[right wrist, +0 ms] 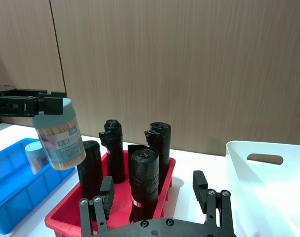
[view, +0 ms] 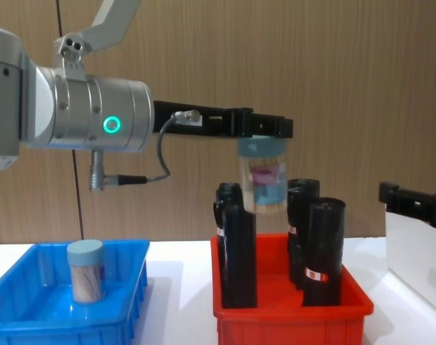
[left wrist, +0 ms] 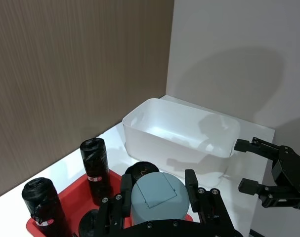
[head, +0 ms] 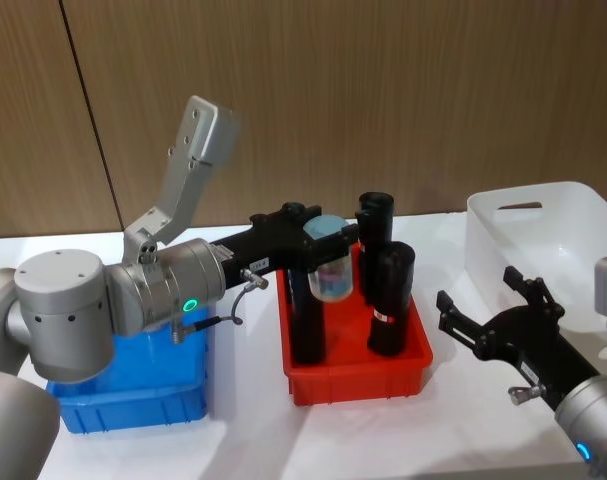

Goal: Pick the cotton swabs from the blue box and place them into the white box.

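Note:
My left gripper's fingers already cover the lid of the toothpick tub. My right gripper should grab the tub by its clear lower body (view: 266, 192) (head: 331, 282) next.
My left gripper (head: 328, 235) is shut on a toothpick tub (head: 330, 262) with a pale blue lid (left wrist: 157, 195), holding it upright in the air above the red bin. The chest view shows the held tub (view: 262, 176) hanging higher than the black cylinders. Another toothpick tub (view: 85, 272) stands in the blue box (view: 31, 316) at the left. The white box (head: 543, 230) sits at the far right. My right gripper (head: 488, 310) is open with nothing between its fingers, low beside the white box (left wrist: 179, 131).
A red bin (head: 358, 375) with several tall black cylinders (head: 388, 300) stands between the blue box (head: 133, 400) and the white box. A wood-panelled wall runs behind the white table.

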You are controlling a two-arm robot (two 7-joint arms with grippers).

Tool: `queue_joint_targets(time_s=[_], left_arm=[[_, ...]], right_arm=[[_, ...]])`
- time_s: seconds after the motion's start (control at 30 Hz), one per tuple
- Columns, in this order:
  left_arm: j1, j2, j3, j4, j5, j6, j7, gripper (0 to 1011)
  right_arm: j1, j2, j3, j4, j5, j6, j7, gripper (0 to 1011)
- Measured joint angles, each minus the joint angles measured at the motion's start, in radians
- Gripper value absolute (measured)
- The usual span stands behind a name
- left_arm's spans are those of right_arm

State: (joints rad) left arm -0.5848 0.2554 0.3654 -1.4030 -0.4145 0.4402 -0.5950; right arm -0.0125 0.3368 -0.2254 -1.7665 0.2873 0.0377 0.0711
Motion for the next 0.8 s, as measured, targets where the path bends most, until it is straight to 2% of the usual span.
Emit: queue_joint_targets(time_s=[0.37,0.47,0.8], left_arm=[[-0.006,-0.005,0.002,0.006,0.001,0.002,-0.008,657],[-0.008,-0.006,0.003,0.008,0.001,0.003,-0.009,658],[-0.010,-0.007,0.004,0.010,0.001,0.004,-0.012,658]], right_arm=[[0.040,-0.008,-0.001,0.021,-0.001,0.073,0.061,1002],[0.062,-0.015,-0.003,0.038,-0.004,0.110,0.094,1002],[0.128,-0.038,-0.010,0.088,-0.004,0.181,0.173,1002]])
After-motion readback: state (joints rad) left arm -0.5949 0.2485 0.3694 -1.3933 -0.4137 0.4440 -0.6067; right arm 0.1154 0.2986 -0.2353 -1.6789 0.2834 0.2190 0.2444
